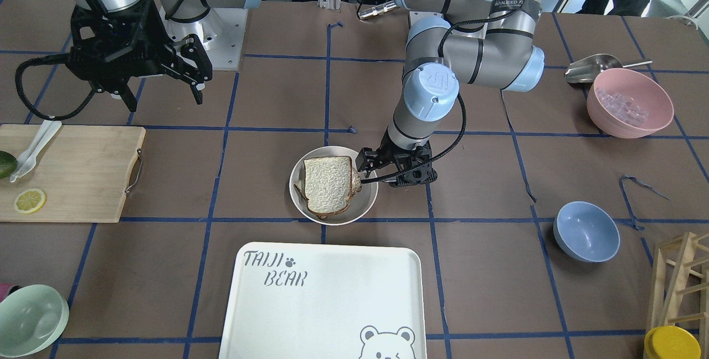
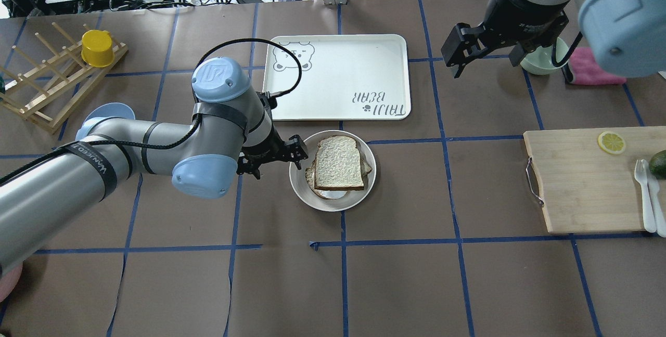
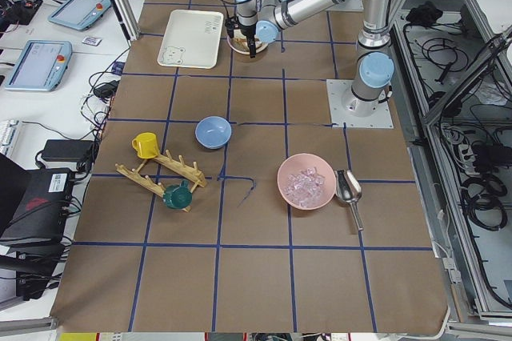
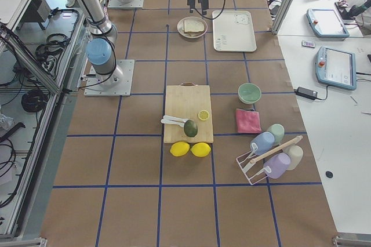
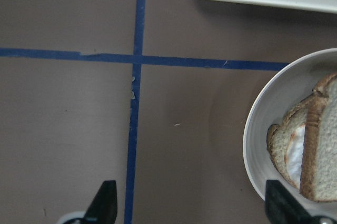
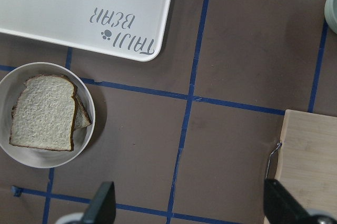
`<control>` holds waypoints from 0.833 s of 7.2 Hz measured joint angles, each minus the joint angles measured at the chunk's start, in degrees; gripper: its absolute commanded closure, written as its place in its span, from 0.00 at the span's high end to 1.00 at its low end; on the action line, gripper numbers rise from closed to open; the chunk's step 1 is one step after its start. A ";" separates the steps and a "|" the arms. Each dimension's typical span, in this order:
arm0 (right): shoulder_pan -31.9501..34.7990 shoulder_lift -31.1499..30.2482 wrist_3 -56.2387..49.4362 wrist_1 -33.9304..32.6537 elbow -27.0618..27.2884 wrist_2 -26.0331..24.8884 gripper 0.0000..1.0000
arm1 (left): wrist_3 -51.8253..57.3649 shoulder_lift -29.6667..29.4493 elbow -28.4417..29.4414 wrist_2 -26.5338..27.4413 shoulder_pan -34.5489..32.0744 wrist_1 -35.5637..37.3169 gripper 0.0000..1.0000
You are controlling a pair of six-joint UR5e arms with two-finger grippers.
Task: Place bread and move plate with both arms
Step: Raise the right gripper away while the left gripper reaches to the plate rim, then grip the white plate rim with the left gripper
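My left gripper grips the round cream plate by its rim next, to move the bread onto the white bear-print tray.
The pale bread slice lies on top of a darker slice with egg on the round cream plate, mid-table. It also shows in the overhead view and the right wrist view. My left gripper is open and empty at the plate's edge on my left side. In the left wrist view one fingertip is over the plate's rim and the other over the table. My right gripper is open and empty, high above the table, well apart from the plate.
The white bear-print tray lies just beyond the plate. A wooden cutting board with a lemon slice and white cutlery is on my right. A blue bowl, a pink bowl and a wooden rack are on my left.
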 measured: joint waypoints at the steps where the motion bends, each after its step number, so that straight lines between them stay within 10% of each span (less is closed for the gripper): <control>1: -0.72 -0.19 -0.33 1.51 -0.08 0.48 1.00 | -0.72 -1.55 -0.01 -0.03 -0.65 1.38 0.37; 4: -2.01 -0.13 -0.51 2.85 -0.15 0.71 1.00 | -1.34 -3.12 -0.07 -0.05 -1.15 2.23 0.00; 6: -2.67 -0.15 -0.60 3.03 -0.15 0.77 1.00 | -1.39 -3.17 -0.03 -0.16 -1.19 2.30 0.00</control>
